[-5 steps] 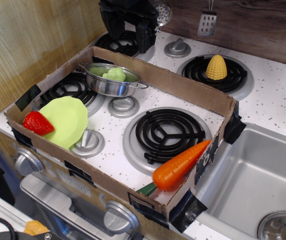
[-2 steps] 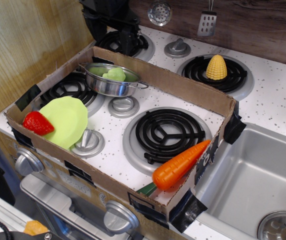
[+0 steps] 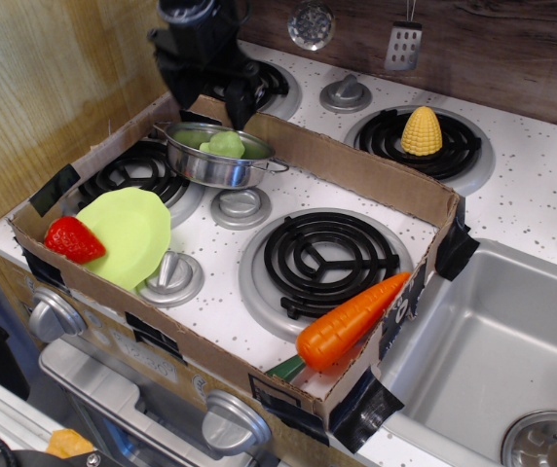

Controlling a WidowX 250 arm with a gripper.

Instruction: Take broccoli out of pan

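The broccoli needs to come out of the steel pan (image 3: pixel 210 167), so my gripper should next grab the broccoli by its lumpy head (image 3: pixel 225 145).
The pale-green broccoli (image 3: pixel 224 144) lies inside the shiny steel pan (image 3: pixel 210 167), which sits in the back-left corner of the cardboard box. My black gripper (image 3: pixel 207 100) hangs just above and behind the pan, close over its far rim. Its fingers (image 3: pixel 239 101) stand apart, open and empty. It does not touch the broccoli.
A cardboard box wall (image 3: pixel 356 167) rings the stove. A light-green plate (image 3: pixel 128 232) with a red strawberry (image 3: pixel 72 239) lies front left. An orange carrot (image 3: pixel 349 321) leans on the front right wall. Yellow corn (image 3: pixel 421 130) sits on the back right burner. A sink (image 3: pixel 502 341) is at right.
My gripper has moved left and down from the back burner area until it is right over the pan. The pan, broccoli and other objects have not moved.
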